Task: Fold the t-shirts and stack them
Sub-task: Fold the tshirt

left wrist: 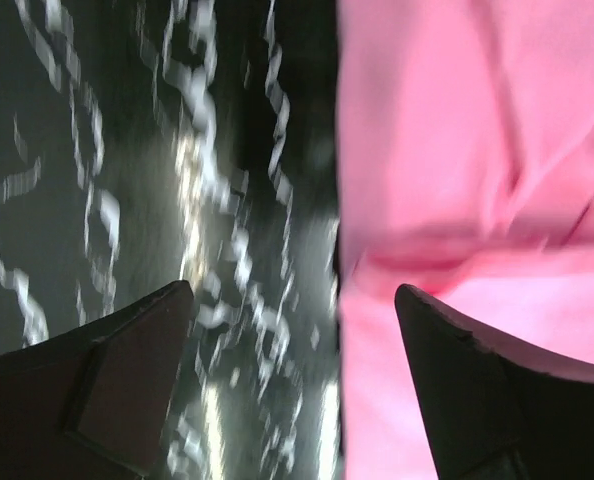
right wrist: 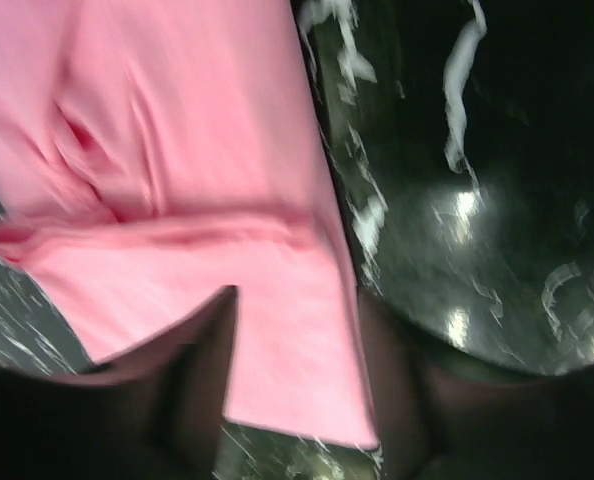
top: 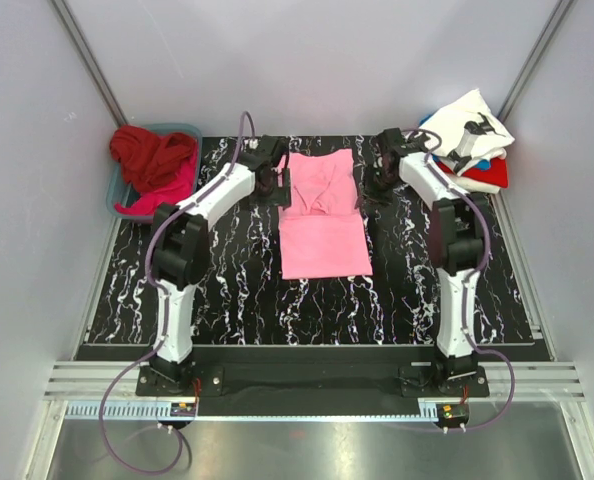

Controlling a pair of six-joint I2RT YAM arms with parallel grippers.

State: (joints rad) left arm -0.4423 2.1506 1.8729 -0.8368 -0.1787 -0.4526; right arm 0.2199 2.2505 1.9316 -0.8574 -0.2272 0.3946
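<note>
The right gripper grabs the light pink t-shirt (top: 322, 215) by its near corner (top: 368, 272) next, to fold the smooth half over.
A light pink t-shirt (top: 322, 215) lies partly folded on the black marbled table, its upper half creased. My left gripper (top: 280, 187) is at the shirt's left edge. In the left wrist view the gripper (left wrist: 292, 335) is open and straddles the pink shirt's (left wrist: 477, 150) edge, with one finger over the cloth and one over the table. My right gripper (top: 371, 188) is at the shirt's right edge. In the right wrist view the gripper (right wrist: 297, 375) is open, with the pink shirt's (right wrist: 177, 150) corner lying between its fingers.
A teal bin (top: 189, 130) at the back left holds dark red and magenta shirts (top: 155, 160). A pile at the back right has a white black-printed shirt (top: 467, 128) on top of blue and red ones (top: 485, 175). Grey walls stand on three sides.
</note>
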